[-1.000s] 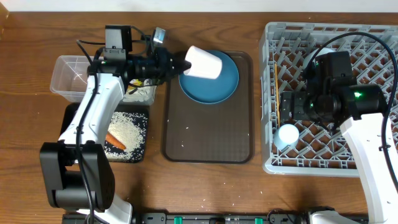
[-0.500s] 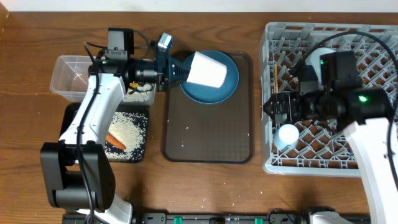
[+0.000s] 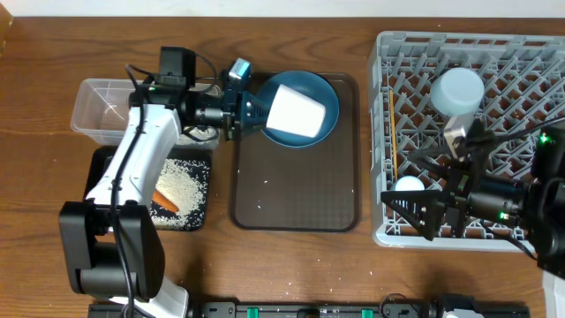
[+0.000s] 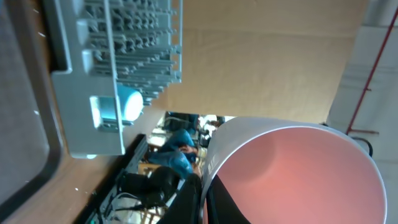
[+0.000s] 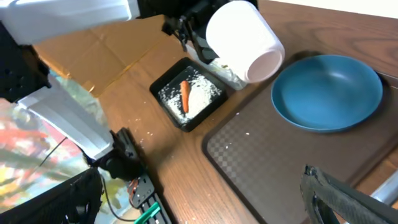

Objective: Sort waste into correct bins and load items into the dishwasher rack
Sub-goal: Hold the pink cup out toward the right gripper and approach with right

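The pink cup (image 3: 294,110) should stay in my left gripper, which needs to move about 7 cm toward my right gripper first, until my right gripper's fingers are on both sides of the cup's base. Those fingers are still above the grey rack (image 3: 521,62), so it's too early to let go.
My left gripper (image 3: 256,113) is shut on the rim of the pink cup (image 3: 294,110), white outside and pink inside (image 4: 298,174). It holds the cup on its side above the blue plate (image 3: 325,88). The cup also shows in the right wrist view (image 5: 242,37). My right gripper (image 3: 402,181) is open and empty over the front left of the grey rack (image 3: 521,62). The light blue cup (image 3: 408,186) lies in the rack just under it. The pale bowl (image 3: 456,88) stands in the rack. The chopsticks (image 3: 388,110) lie along the rack's left edge.
The plate rests on the dark brown serving tray (image 3: 296,194). The black tray (image 3: 201,172) holds rice (image 3: 181,181) and the carrot (image 3: 165,201). The clear box (image 3: 97,110) stands behind it, with white tissue (image 3: 201,132) at its right end. Rice grains dot the serving tray.
My left gripper has carried the pink cup to the right, further over the plate. My right arm has drawn back toward the front right, uncovering the bowl in the rack.
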